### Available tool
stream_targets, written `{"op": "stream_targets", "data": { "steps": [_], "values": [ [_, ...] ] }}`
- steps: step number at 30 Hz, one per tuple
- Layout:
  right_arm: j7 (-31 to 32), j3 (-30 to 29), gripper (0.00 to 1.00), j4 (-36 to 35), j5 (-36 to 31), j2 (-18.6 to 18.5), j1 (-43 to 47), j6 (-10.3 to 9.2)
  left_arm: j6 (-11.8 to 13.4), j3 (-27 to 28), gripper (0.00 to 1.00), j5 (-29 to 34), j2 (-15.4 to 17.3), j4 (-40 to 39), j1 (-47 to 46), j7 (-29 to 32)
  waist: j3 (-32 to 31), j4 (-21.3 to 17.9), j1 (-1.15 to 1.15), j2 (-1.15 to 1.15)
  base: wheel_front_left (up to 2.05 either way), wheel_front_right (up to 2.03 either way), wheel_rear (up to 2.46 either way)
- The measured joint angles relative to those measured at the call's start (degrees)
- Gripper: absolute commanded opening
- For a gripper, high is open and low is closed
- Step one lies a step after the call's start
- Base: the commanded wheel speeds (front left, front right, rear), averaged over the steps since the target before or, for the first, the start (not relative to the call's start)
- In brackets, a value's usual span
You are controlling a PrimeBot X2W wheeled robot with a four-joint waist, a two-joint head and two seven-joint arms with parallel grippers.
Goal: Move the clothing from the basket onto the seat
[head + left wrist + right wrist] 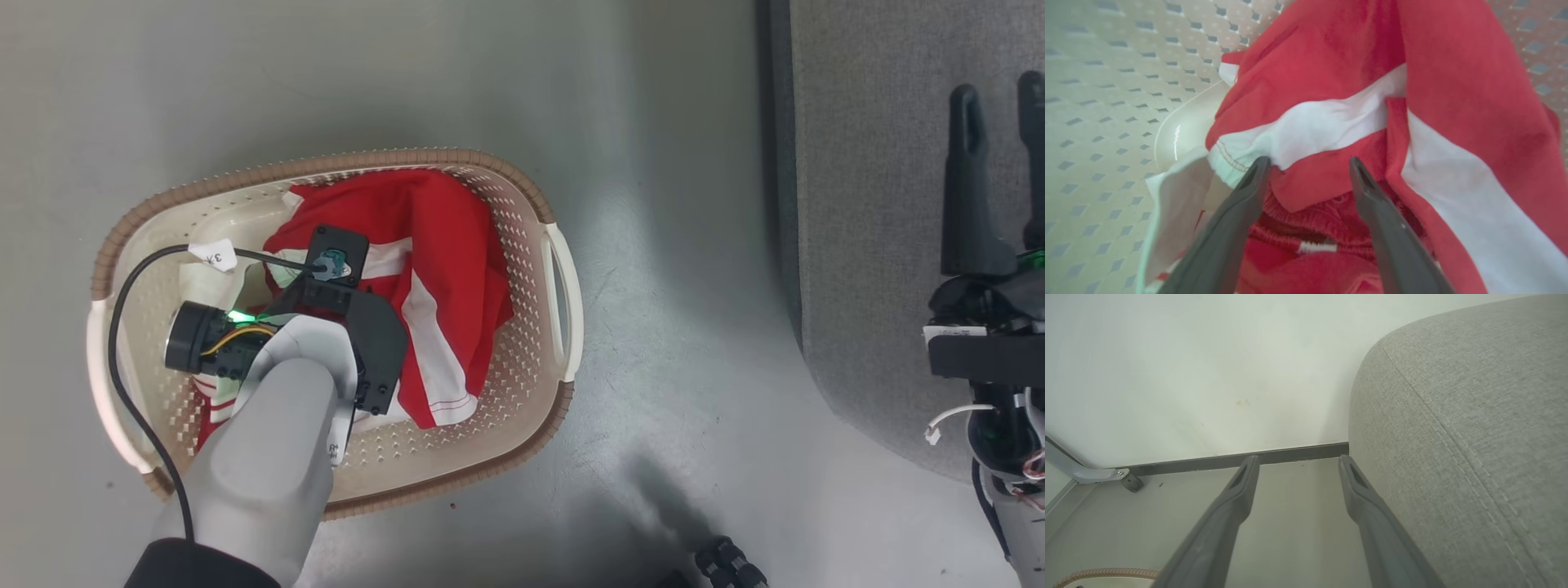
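The left gripper next needs to pinch the clothing (1331,53) by the raised fold along its white stripe (1312,134), since the rest of the clothing lies loose and bunched up in the basket.
The basket (563,302) stands on the floor, cream with a brown rim. The clothing (445,245) lies bunched in it, red with white stripes. My left arm reaches down into the basket, and its wrist hides the fingers in the head view. In the left wrist view my left gripper (1308,163) is open, its tips against the clothing (1331,53), with a red fold and a white stripe between them. My right gripper (998,86) is open and holds nothing, above the edge of the grey seat (865,204). The right gripper (1298,461) sits beside the seat (1453,437).
Smooth grey floor (669,343) separates the basket from the seat. A white wall with a dark baseboard (1229,459) lies ahead of the right gripper, with a metal bracket (1098,473) at its foot. A dark ribbed part (727,565) shows at the bottom edge.
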Motion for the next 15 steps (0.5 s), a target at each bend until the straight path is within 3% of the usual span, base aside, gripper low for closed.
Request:
{"op": "stream_targets", "data": {
  "steps": [8, 15],
  "values": [
    [0.0, 0.8, 1.0, -0.6, -0.7, 0.9, -0.1, 0.44, 0.0, 3.5, 1.0, 0.9, -0.2, 4.0, -2.5, 0.0, 1.3, -1.1, 0.0, -0.01, 0.0, 0.0, 0.0],
    [0.0, 1.0, 1.0, -0.6, -0.7, 1.4, -0.1, 0.48, 0.0, 1.7, 1.0, 3.0, -0.3, 7.5, -4.3, 2.4, 1.5, -1.8, -0.01, -0.01, 0.0, 0.0, 0.0]
  ]
}}
